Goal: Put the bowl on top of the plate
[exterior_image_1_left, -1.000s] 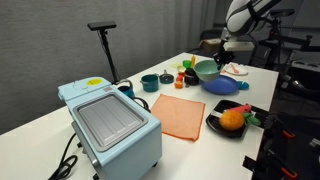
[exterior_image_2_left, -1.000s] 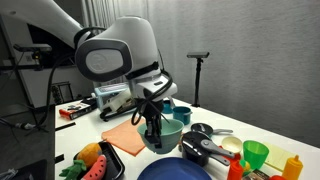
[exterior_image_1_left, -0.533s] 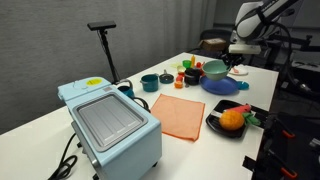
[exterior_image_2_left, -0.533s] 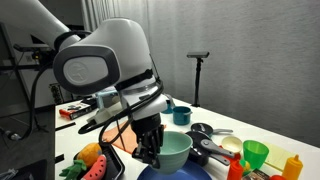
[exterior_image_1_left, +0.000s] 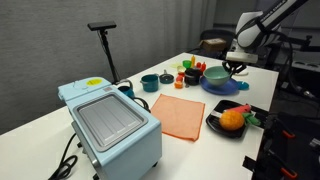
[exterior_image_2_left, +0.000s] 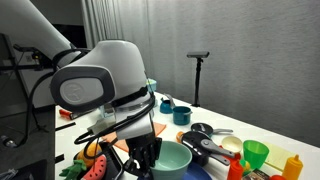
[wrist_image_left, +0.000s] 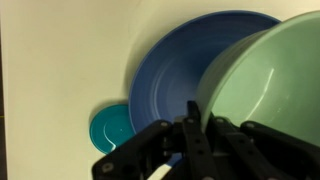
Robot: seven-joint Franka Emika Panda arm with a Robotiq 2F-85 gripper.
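The bowl hangs just above the flat blue plate and would end on the plate, so it is time for my gripper to open now.
My gripper is shut on the rim of the light teal-green bowl and holds it over the flat blue plate. In both exterior views the bowl hangs just above the plate, at the far end of the table in view 1 and at the near end in view 2. In the exterior view from behind the arm, the plate is mostly hidden by the arm and the bowl.
A small teal lid lies beside the plate. A black squarish plate with an orange fruit, an orange cloth, a toaster oven, teal cups, and bottles and a green cup stand around.
My gripper has lowered the bowl a little and shifted it a short way, and it now hangs over the blue plate. The arm has swung along with it.
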